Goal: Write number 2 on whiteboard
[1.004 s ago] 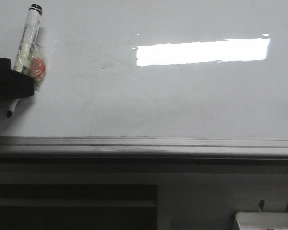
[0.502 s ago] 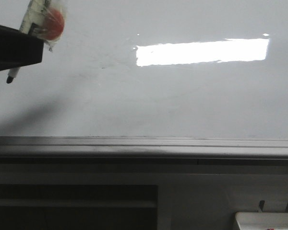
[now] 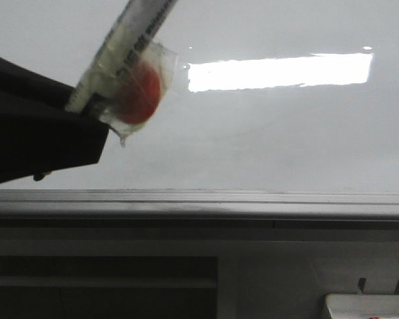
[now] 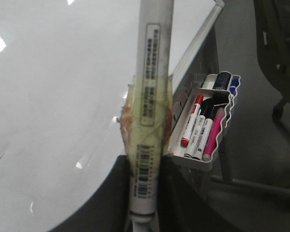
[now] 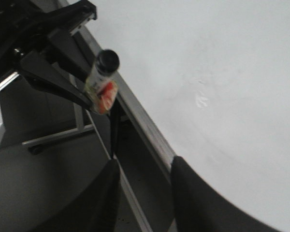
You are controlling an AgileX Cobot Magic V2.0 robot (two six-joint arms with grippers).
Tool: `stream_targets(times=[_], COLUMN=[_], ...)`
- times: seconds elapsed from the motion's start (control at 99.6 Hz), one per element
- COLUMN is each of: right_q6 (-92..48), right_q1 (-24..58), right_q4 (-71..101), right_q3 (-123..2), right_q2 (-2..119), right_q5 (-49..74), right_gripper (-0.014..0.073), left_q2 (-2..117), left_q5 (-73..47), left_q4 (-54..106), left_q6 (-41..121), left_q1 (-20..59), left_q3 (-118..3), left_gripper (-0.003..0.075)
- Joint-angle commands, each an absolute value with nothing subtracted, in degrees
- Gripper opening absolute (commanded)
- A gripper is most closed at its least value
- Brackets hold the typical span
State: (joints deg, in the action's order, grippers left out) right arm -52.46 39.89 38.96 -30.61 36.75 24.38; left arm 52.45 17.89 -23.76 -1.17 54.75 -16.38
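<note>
Next, my right gripper grabs the marker by its black back end [image 5: 108, 60], which sticks out, while my left gripper's fingers cover the marker's front.
The whiteboard [image 3: 286, 133] is glossy white with a bright rectangular glare and a grey bottom rail [image 3: 199, 203]. No number 2 or other marker line shows on it. My left gripper [image 3: 46, 139] is at the left, in front of the board, shut on a white marker [image 3: 120, 46] wrapped in tape with a red patch. The marker leans up to the right and its dark tip peeks out below the gripper. In the left wrist view the marker [image 4: 152, 96] sits between the fingers of the left gripper [image 4: 144, 193]. My right gripper [image 5: 145, 169] is open and empty near the rail [image 5: 145, 130].
A white tray [image 4: 205, 121] with several coloured markers hangs beside the board's edge. Its corner shows at the bottom right of the front view [image 3: 369, 306]. A dark shelf or frame lies below the rail [image 3: 100, 279]. The left arm [image 5: 43, 63] shows in the right wrist view.
My left gripper with the marker rose, then swung right and toward the camera. It now looks much larger, and the marker leans further right.
</note>
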Motion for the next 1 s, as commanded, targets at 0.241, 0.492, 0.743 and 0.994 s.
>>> stream_targets(times=[0.241,0.492,0.743,0.994], right_q6=[-53.64,-53.64,-53.64,-53.67], right_q1=[50.6,51.5,51.5,51.5], right_q4=[40.07,41.68,42.79,42.7], right_q3=[-39.49,-43.89,-44.8,-44.8], right_q2=[50.59,57.35,59.48,59.36], right_q5=[18.26,20.58,22.5,22.99], right_gripper=[0.0324,0.0324,-0.0083,-0.0072], left_q2=[54.29,54.29,54.29,52.89], left_q5=[21.28,21.51,22.86,22.86], left_q4=[-32.16,-32.29,-32.29,-32.04], left_q6=[-1.52,-1.52,-1.52,-1.52], left_q1=[55.31,55.31,55.31,55.31], left_q3=[-17.79,-17.79,-17.79,-17.79], left_gripper=[-0.002,-0.002,-0.002,0.0122])
